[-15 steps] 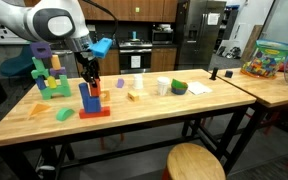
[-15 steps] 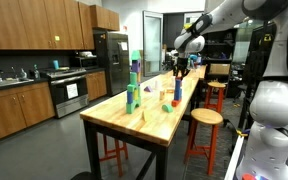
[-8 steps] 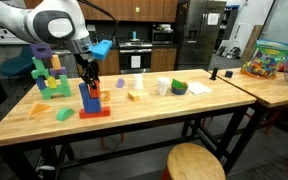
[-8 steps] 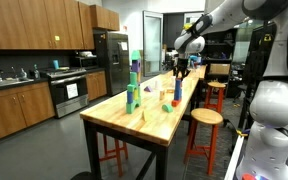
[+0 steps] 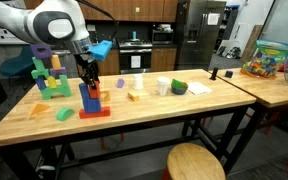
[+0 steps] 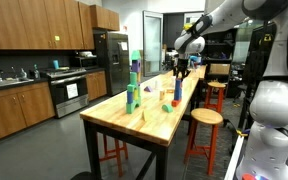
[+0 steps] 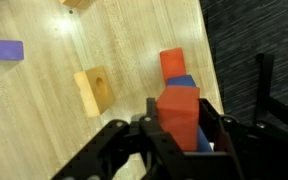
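My gripper is ready to open now, since the red block's bottom meets the blue block's top (image 5: 89, 98) and the red block would rest there.
In the wrist view my gripper (image 7: 180, 125) is shut on a red block (image 7: 179, 112), with the fingers (image 7: 150, 128) against its two sides. Directly under it stands a blue block (image 7: 184, 84) on a flat red base (image 7: 171, 62). In an exterior view the gripper (image 5: 90, 84) hangs right over the upright blue block (image 5: 89, 98) on its red base (image 5: 96, 112), left of the table's middle. It also shows in an exterior view (image 6: 180, 68) above the blue block (image 6: 177, 92).
A tan block with a hole (image 7: 94, 90) and a purple block (image 7: 2, 49) lie nearby. A green, teal and purple tower (image 5: 46, 75), an orange wedge (image 5: 40, 111), a white cup (image 5: 163, 87), a green bowl (image 5: 179, 88) and a stool (image 5: 194, 162) are around.
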`<state>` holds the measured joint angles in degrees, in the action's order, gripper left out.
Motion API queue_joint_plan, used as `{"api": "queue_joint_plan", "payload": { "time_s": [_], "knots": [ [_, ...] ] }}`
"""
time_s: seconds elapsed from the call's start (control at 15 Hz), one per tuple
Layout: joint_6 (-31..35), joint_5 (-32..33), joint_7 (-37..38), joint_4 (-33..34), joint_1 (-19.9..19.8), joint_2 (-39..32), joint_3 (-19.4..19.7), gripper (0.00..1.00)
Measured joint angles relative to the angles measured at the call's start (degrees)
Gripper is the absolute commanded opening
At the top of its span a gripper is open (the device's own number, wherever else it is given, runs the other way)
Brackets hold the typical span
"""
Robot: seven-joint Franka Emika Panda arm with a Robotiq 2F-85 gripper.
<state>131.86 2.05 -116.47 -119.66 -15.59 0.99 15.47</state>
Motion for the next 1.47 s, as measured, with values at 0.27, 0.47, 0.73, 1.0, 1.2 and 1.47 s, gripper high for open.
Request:
{"api": "queue_joint_plan", "payload": {
  "time_s": [0.27, 0.47, 0.73, 1.0, 1.2, 1.47],
  "knots": [
    [0.0, 0.0, 0.0, 0.0, -0.02, 0.0, 0.05, 0.19],
    [0.0, 0.0, 0.0, -0.01, -0.02, 0.0, 0.05, 0.19],
    [0.0, 0.0, -0.07, -0.06, -0.02, 0.0, 0.05, 0.69],
    [0.43, 0.0, -0.38, -0.29, -0.02, -0.01, 0.05, 0.68],
    [0.41, 0.0, -0.35, -0.29, -0.01, -0.12, 0.05, 0.8],
    [0.41, 0.0, -0.35, -0.29, -0.01, -0.13, 0.05, 0.8]
  ]
}}
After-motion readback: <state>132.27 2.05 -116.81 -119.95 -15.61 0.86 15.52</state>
